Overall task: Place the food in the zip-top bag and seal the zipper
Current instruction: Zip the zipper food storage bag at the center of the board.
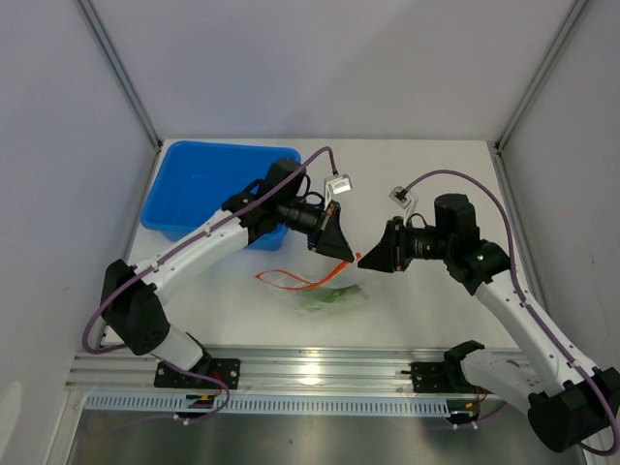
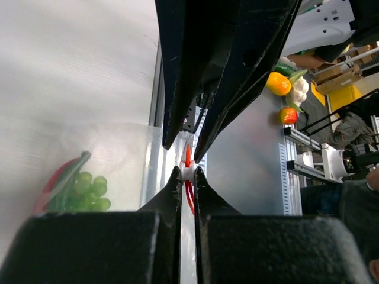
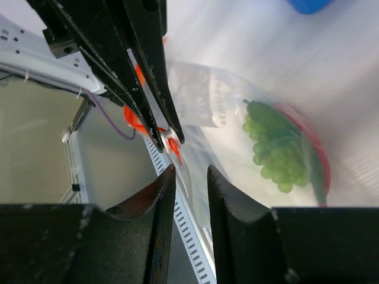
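Note:
I need to pinch the zip-top bag next with my right gripper by its zipper end (image 1: 358, 257) (image 3: 176, 150) beside the white slider. Then the slider stays free to seal the bag.
The zip-top bag (image 1: 325, 291) lies on the table between the two arms, clear and floppy. Inside it sit the food pieces: light-green grapes (image 3: 272, 148) beside a slim red piece (image 3: 320, 160). The same grapes (image 2: 90, 190) show through the film in the left wrist view. My left gripper (image 2: 188, 171) is shut on the zipper (image 2: 188, 157), pinching its white slider at the bag's lifted corner. My right gripper (image 3: 190, 170) faces it a short way off, jaws apart, with the bag's clear edge lying loose in the gap. Both grippers nearly meet above the bag (image 1: 354, 258).
A blue plastic tub (image 1: 208, 184) stands at the back left, under the left arm's forearm. An aluminium rail (image 1: 310, 368) runs along the near table edge. Toy fruits (image 2: 278, 83) lie beyond the table.

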{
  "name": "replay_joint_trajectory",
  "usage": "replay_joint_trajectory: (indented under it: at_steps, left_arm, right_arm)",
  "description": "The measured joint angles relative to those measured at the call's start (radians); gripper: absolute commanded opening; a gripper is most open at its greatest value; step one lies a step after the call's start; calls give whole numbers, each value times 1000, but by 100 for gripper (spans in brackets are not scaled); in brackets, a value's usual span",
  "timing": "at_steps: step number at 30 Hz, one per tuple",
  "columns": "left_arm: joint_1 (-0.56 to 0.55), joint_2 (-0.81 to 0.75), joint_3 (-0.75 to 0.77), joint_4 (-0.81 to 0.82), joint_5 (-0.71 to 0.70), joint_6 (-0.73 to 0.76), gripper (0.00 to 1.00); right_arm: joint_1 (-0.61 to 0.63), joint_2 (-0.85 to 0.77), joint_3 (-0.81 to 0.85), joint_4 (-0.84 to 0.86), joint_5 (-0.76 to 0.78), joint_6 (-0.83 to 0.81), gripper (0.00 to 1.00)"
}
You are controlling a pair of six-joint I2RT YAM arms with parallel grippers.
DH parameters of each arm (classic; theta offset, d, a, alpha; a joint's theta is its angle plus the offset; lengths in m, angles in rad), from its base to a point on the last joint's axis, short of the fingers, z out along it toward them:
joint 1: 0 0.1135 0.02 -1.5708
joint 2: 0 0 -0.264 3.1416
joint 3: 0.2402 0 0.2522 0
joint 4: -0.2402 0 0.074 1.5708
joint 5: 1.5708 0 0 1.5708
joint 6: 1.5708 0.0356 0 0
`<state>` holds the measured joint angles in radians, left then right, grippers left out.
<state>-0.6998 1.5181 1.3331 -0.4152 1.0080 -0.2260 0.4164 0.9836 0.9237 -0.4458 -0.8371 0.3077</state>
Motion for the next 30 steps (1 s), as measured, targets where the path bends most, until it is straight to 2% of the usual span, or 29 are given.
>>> replay_joint_trajectory:
  at_steps: [15, 20, 22, 23, 30]
  left_arm:
    - [1, 5, 36, -22, 45, 0, 1]
    - [1, 8, 36, -25, 51, 0, 1]
    - [1, 11, 36, -28, 54, 0, 1]
    - [2, 12, 36, -30, 59, 0, 1]
    - [6, 16, 36, -37, 68, 0, 1]
  right_arm:
    - [8, 83, 21, 14, -187, -29, 26]
    - [37, 121, 42, 18, -216, -29, 16]
    - [49, 132, 53, 17, -226, -28, 10]
    - [51, 134, 54, 18, -227, -29, 0]
    - [53, 145, 57, 16, -229, -18, 0]
